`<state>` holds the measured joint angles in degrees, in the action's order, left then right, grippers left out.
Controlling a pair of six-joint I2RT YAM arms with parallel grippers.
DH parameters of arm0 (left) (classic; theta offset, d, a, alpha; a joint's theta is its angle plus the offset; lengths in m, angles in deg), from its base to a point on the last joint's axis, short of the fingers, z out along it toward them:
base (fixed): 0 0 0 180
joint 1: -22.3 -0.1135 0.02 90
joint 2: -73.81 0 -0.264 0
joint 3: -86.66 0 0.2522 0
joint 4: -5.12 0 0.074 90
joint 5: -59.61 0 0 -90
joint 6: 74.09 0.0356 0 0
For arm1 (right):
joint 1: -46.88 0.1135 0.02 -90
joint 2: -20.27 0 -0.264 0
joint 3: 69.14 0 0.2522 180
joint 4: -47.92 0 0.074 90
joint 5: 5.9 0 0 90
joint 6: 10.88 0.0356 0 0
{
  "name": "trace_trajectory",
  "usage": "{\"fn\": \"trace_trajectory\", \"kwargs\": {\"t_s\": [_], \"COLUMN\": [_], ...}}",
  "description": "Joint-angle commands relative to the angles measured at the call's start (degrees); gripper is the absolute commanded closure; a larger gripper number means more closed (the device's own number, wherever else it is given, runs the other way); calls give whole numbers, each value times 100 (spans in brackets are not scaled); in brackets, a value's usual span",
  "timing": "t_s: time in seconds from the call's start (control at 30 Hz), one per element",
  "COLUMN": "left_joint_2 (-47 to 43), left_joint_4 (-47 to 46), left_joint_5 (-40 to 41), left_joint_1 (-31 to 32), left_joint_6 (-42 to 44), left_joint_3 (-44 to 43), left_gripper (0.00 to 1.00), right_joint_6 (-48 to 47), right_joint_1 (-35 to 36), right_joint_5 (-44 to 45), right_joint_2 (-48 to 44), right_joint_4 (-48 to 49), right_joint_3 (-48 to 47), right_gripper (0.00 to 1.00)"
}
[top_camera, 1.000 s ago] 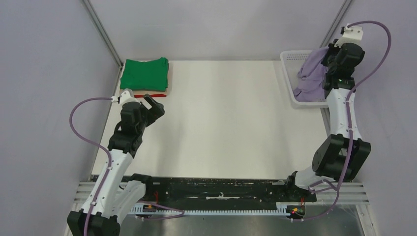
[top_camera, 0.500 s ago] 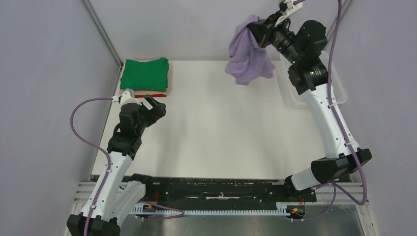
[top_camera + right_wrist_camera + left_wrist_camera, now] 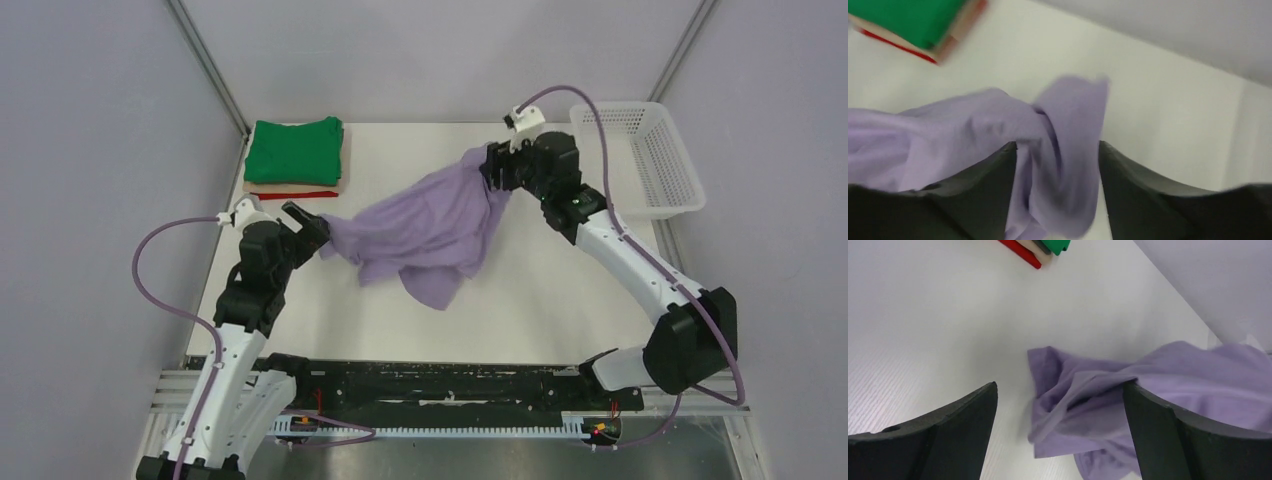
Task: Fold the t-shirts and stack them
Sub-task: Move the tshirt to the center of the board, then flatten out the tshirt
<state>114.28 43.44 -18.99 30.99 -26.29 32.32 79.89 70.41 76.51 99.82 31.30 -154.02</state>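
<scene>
My left gripper will next grab the lavender t-shirt's edge (image 3: 328,238) (image 3: 1052,416) at the end of the t-shirt opposite my right gripper, which should spread the t-shirt for folding.
The lavender t-shirt (image 3: 425,225) lies crumpled across the middle of the table, stretching from my left gripper (image 3: 305,222) up to my right gripper (image 3: 497,165). In the left wrist view its edge (image 3: 1088,415) sits between my wide-open fingers (image 3: 1060,385). In the right wrist view, blurred folds of the shirt (image 3: 973,135) hang loosely between the parted jaws of my right gripper (image 3: 1057,145). At the back left stands a stack of folded t-shirts, green (image 3: 296,150) on top, tan (image 3: 295,185) under it and red (image 3: 310,193) at the bottom.
The white mesh basket (image 3: 690,190) stands at the back right corner with nothing in it. Grey walls and metal posts close in the table at the back and sides. The stack's corner (image 3: 1020,252) shows at the top of the left wrist view.
The right arm swung the lavender shirt out of the basket, over the table and down to the middle. Its jaws have parted. The shirt now reaches the left gripper, which shifted slightly.
</scene>
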Motion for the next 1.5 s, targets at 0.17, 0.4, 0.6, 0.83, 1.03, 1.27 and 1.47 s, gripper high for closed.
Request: {"fn": "trace_trajectory", "kwargs": {"t_s": [0.17,0.4,0.6,0.83,1.03,1.27,1.47], "left_joint_2": [-41,492,942,1721,2620,3648,3721], "left_joint_4": [260,5,-388,-938,-1632,-1915,-1818], "left_joint_5": [88,-1085,-1563,-1158,-1234,-1607,-1548], "left_joint_1": [-34,-17,306,423,423,424,423], "left_joint_6": [-667,-574,-611,-569,-554,-336,-114], "left_joint_3": [463,921,1387,1339,1134,694,525], "left_gripper": [0,0,0,0,13,60,98], "right_joint_6": [476,1069,1107,917,799,802,667], "right_joint_1": [-60,-60,-60,-69,-70,-72,-68], "right_joint_5": [2888,2861,2672,1869,1403,1116,1330], "right_joint_2": [296,-592,-1199,-555,517,2220,3771], "right_joint_4": [-357,-283,-64,161,382,549,299], "right_joint_3": [1228,2371,3133,2802,1970,466,-1277], "right_gripper": [2,2,2,2,2,2,2]}}
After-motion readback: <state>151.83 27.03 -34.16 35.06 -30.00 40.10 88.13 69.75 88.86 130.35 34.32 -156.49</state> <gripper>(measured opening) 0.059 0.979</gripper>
